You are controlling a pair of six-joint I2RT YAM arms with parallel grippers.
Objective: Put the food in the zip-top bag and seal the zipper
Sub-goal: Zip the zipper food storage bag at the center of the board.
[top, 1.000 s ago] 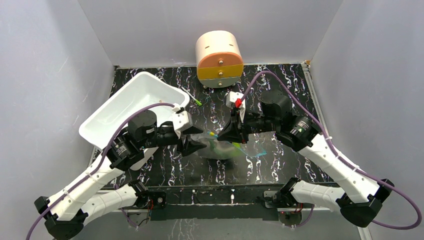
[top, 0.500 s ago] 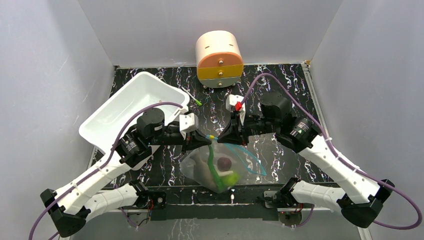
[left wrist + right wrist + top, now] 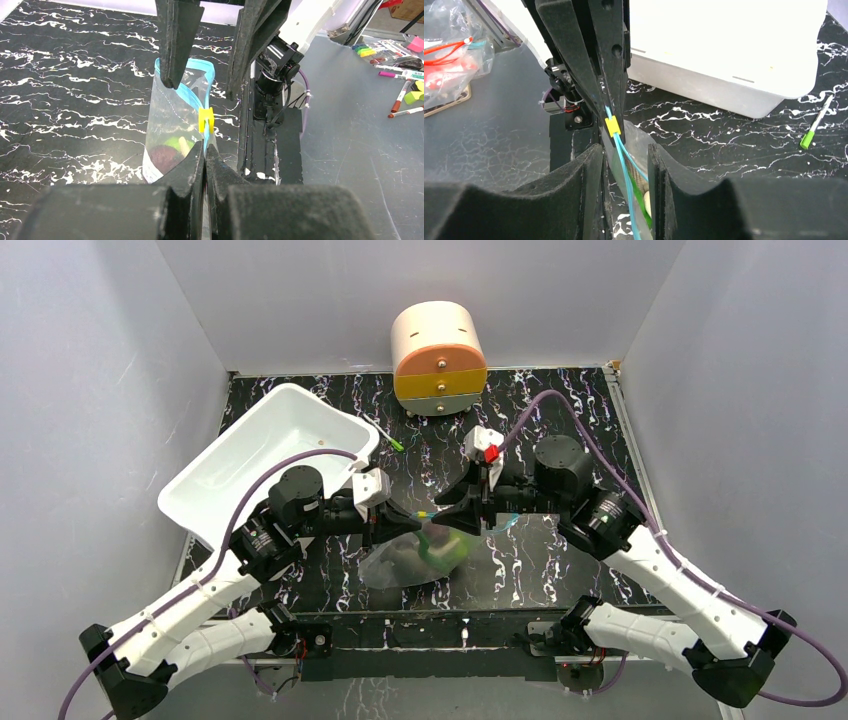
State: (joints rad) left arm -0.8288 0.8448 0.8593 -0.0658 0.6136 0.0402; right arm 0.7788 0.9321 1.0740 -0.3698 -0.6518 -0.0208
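I will next grab the yellow tab (image 3: 612,126) with my right gripper, fingers on both sides of the teal zipper (image 3: 626,177), to slide it along and seal the zip-top bag.
The zip-top bag (image 3: 400,562) hangs between my two grippers, low over the black marble table (image 3: 560,570). My left gripper (image 3: 205,146) is shut on the bag's edge just beside the yellow zip slider (image 3: 205,120). My right gripper (image 3: 625,147) is open, its fingers either side of the teal zipper (image 3: 626,177) without pinching it. Food shows through the plastic: a dark purple ball (image 3: 162,157), a lime-green fruit (image 3: 174,143) and a green piece (image 3: 639,199). The rest of the food is hard to tell apart.
A white tub (image 3: 270,440) lies tilted at the back left, close behind my left arm. A thin white pen with a green tip (image 3: 388,437) lies beside it. A round cream and orange drawer unit (image 3: 440,360) stands at the back centre.
My right gripper has opened and let go of the bag's mouth, and that arm shifted slightly right. The bag, lifted and spread half a second ago, now hangs lower. The left gripper closed on it earlier.
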